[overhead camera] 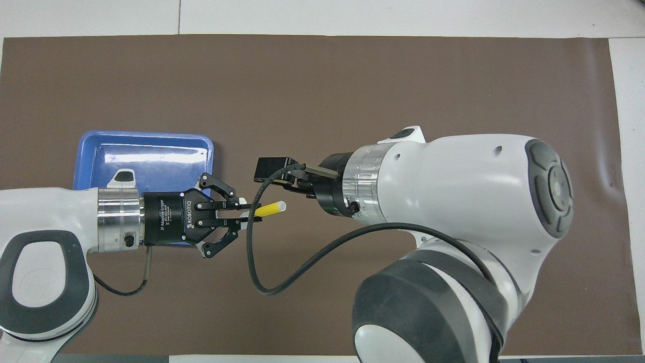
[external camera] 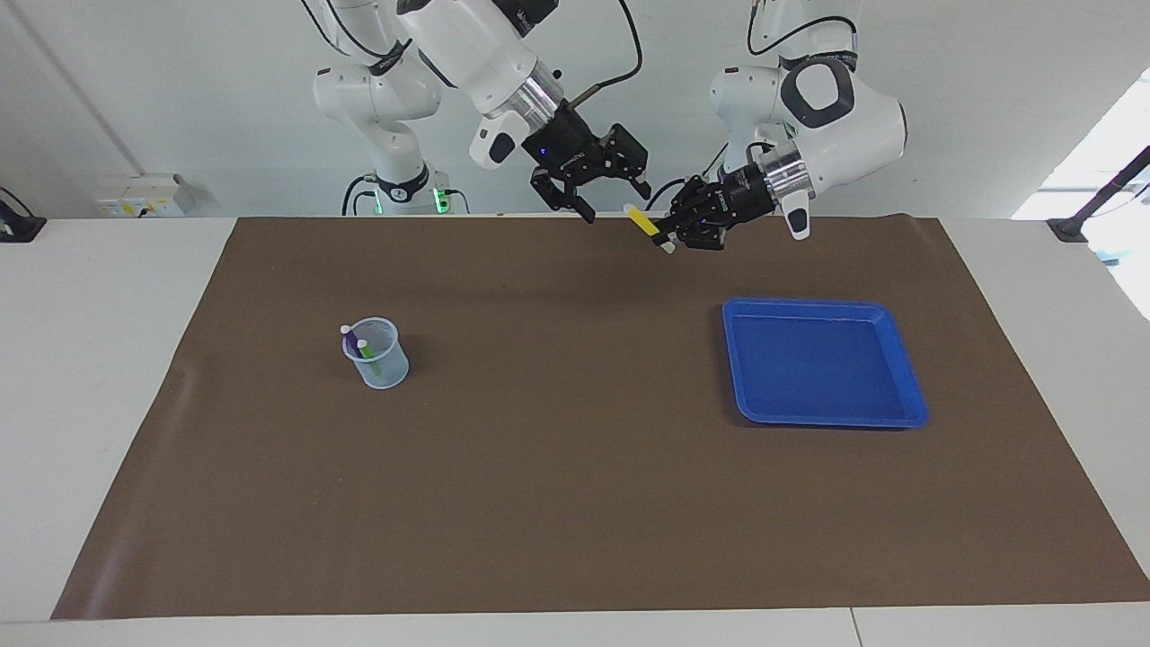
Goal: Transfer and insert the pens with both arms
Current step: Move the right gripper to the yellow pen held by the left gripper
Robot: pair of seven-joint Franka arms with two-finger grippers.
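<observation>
My left gripper's fingers cover one end of the yellow pen, and my right gripper will next grab the yellow pen by its bare, protruding end [overhead camera: 275, 208].
My left gripper [external camera: 668, 234] is shut on the yellow pen [external camera: 643, 218] and holds it in the air over the middle of the mat. In the overhead view the left gripper [overhead camera: 249, 216] points the yellow pen [overhead camera: 270, 208] at my right arm's wrist. My right gripper [external camera: 611, 199] is open and empty, in the air beside the pen's free end and apart from it. The purple pen [external camera: 351, 341] and the green pen [external camera: 369, 356] stand in a clear cup [external camera: 379, 359] toward the right arm's end. The overhead view hides the cup under the right arm.
A blue tray [external camera: 822, 364] lies on the brown mat [external camera: 575, 503] toward the left arm's end, with nothing in it; it also shows in the overhead view [overhead camera: 151, 154]. A black cable [overhead camera: 282, 282] loops from the right wrist. The white bases of my two arms stand at the table's edge.
</observation>
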